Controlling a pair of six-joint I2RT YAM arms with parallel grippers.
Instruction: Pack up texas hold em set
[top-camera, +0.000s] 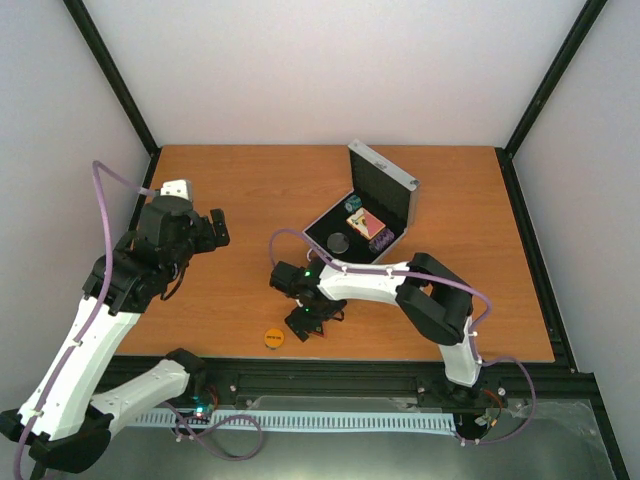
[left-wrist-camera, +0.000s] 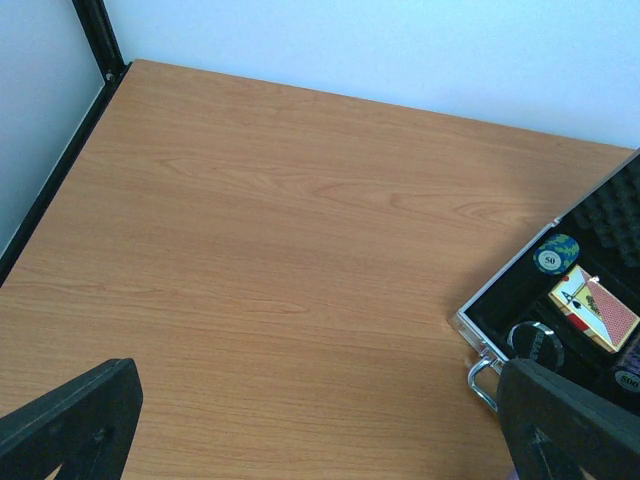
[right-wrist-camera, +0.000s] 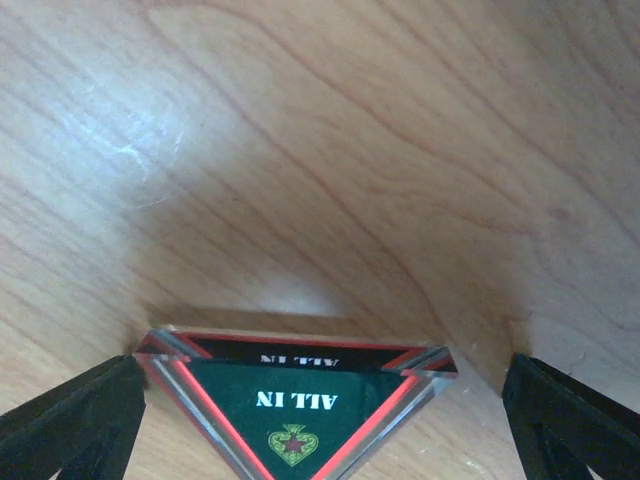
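Observation:
My right gripper's fingers are down level with the end corners of the triangle (right-wrist-camera: 295, 405), so it is time to close my right gripper now. Closing now would catch it.
The silver case (top-camera: 392, 180) stands open at the table's middle with its lid upright. Its black-lined tray holds a chip (top-camera: 353, 204), the pink-white card pack (top-camera: 362, 221), a clear disc (top-camera: 339, 241) and dark chips (top-camera: 382, 240). The green-red "ALL IN" triangle (right-wrist-camera: 295, 405) lies flat on the table. My right gripper (right-wrist-camera: 320, 420) is open and low, with one finger on each side of the triangle. The orange disc (top-camera: 275, 337) lies just left of that gripper (top-camera: 305, 322). My left gripper (top-camera: 213, 228) is open and empty, raised at the left.
In the left wrist view the case corner (left-wrist-camera: 470, 322) and its metal handle (left-wrist-camera: 482, 380) sit beside my right finger (left-wrist-camera: 570, 425). Black frame posts border the table's left and right edges. Bare wood (left-wrist-camera: 280, 260) lies between the left gripper and the case.

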